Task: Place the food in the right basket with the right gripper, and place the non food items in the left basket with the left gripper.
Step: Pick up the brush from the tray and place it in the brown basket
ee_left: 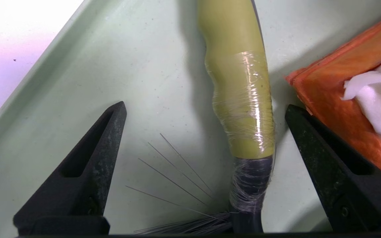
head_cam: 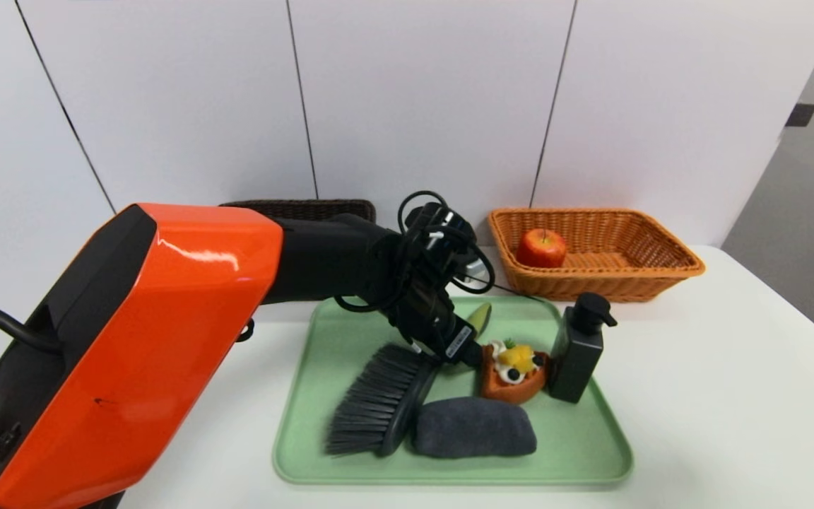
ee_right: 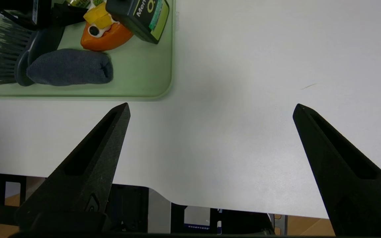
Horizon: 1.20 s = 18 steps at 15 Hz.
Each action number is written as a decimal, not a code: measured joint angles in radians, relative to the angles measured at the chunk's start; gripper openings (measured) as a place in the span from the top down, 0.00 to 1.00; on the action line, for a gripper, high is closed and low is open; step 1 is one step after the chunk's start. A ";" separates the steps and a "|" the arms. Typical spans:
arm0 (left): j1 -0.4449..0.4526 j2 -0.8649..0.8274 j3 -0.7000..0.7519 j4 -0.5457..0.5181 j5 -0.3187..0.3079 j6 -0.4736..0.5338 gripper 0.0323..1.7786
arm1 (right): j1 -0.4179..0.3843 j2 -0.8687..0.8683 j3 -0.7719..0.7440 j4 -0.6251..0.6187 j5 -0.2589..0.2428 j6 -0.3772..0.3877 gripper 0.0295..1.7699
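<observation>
My left gripper's fingers reach down on both sides of the handle, close over the tray (ee_left: 157,91). It is time to close them on the green handle (ee_left: 240,99) now.
My left gripper (ee_left: 206,105) is open over the green tray (head_cam: 322,339), its fingers either side of the brush's green handle (ee_left: 240,99) without touching it. The dark grey brush (head_cam: 379,403) lies on the tray beside the grey cloth roll (head_cam: 474,428). One finger (ee_left: 326,158) stands close to the tart slice (head_cam: 513,375). The black pump bottle (head_cam: 578,353) stands upright next to the tart. The apple (head_cam: 541,247) lies in the orange right basket (head_cam: 661,261). The dark left basket (head_cam: 301,209) is mostly hidden behind my arm. My right gripper (ee_right: 212,105) hangs open over bare table, holding nothing.
The white table (head_cam: 732,424) ends at a wall close behind the baskets. In the right wrist view the tray's corner (ee_right: 164,92) lies a little beyond the gripper, and the table's front edge (ee_right: 243,208) is just below it.
</observation>
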State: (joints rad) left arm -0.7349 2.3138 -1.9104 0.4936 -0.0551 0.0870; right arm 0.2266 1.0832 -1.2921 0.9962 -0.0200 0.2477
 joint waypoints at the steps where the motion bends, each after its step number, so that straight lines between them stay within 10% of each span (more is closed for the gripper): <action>1: 0.002 0.001 0.000 0.000 0.000 0.000 0.05 | 0.000 0.000 0.000 0.000 0.000 -0.001 0.04; 10: 0.007 0.006 -0.002 0.002 0.001 -0.025 0.62 | 0.000 -0.001 0.000 0.000 0.001 -0.001 0.04; 11: 0.007 0.006 -0.002 0.003 -0.001 -0.024 0.80 | 0.000 -0.001 0.000 0.000 0.001 -0.001 0.04; 18: 0.005 -0.011 0.001 0.017 0.000 -0.024 0.80 | 0.000 -0.001 0.000 0.000 0.002 -0.001 0.04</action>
State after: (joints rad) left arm -0.7302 2.3028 -1.9089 0.5109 -0.0551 0.0630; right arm 0.2266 1.0823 -1.2917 0.9962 -0.0181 0.2468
